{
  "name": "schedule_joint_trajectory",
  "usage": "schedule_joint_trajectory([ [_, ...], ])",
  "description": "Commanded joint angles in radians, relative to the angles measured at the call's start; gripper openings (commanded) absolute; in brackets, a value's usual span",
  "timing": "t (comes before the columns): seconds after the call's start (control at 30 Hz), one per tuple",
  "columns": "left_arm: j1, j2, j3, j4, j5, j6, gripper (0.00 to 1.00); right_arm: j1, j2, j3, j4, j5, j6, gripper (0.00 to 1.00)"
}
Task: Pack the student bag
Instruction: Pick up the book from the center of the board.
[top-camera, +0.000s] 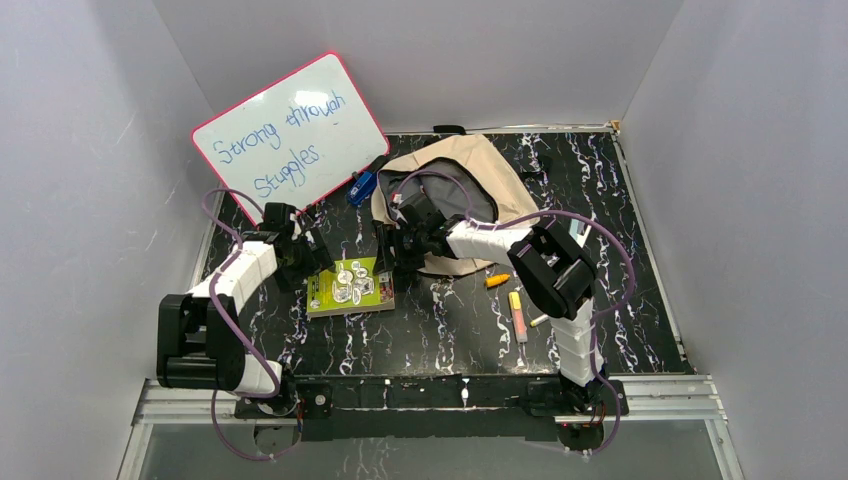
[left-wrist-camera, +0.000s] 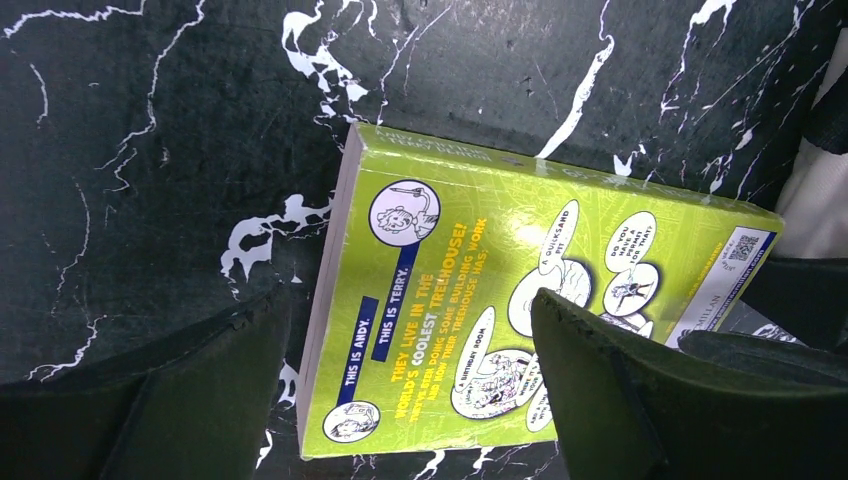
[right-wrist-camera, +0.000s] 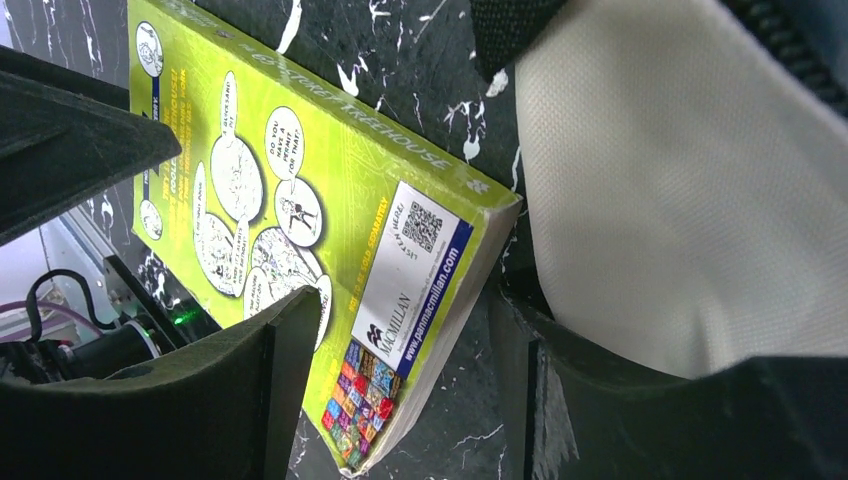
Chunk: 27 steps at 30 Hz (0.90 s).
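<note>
My right gripper grabs the book by its barcode end (top-camera: 386, 289) (right-wrist-camera: 432, 325) next, and the opposite end stays free for my left gripper to hold.
The student bag (top-camera: 478, 172), beige with a grey lining, lies at the back middle of the table; its pale fabric (right-wrist-camera: 680, 180) fills the right wrist view's right side. A lime-green paperback book (top-camera: 350, 287) (left-wrist-camera: 500, 290) (right-wrist-camera: 300, 200) lies flat in front of it. My left gripper (top-camera: 312, 262) (left-wrist-camera: 410, 385) is open and straddles the book's page edge, one finger over the cover and the other over the table. My right gripper (top-camera: 393, 252) (right-wrist-camera: 405, 390) is open at the book's other end, with the barcode corner between its fingers and untouched.
A pink-framed whiteboard (top-camera: 290, 135) leans at the back left, with a blue object (top-camera: 362, 187) beside it. An orange marker (top-camera: 497, 281), a yellow-pink highlighter (top-camera: 518, 315) and another small pen (top-camera: 540, 320) lie right of the book. Grey walls enclose the table.
</note>
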<state>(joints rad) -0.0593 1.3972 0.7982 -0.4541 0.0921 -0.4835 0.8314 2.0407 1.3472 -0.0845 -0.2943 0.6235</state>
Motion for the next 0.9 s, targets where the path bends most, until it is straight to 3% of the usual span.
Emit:
schedule_joint_trajectory([
  [0.0, -0.004, -0.044, 0.007, -0.022, -0.032, 0.0, 0.87, 0.005, -0.051, -0.023, -0.029, 0.005, 0.035, 0.71],
  [0.3, -0.017, -0.063, -0.078, 0.052, 0.108, -0.04, 0.84, 0.008, -0.076, -0.155, 0.073, 0.004, 0.171, 0.7],
  [0.47, -0.026, -0.04, -0.089, 0.076, 0.14, -0.053, 0.83, 0.006, -0.061, -0.183, 0.162, -0.024, 0.229, 0.64],
  [0.63, -0.033, -0.03, -0.095, 0.084, 0.152, -0.052, 0.82, 0.005, -0.04, -0.171, 0.195, -0.051, 0.251, 0.49],
  [0.87, -0.033, -0.038, -0.092, 0.09, 0.15, -0.049, 0.82, 0.005, -0.082, -0.174, 0.188, 0.003, 0.226, 0.15],
])
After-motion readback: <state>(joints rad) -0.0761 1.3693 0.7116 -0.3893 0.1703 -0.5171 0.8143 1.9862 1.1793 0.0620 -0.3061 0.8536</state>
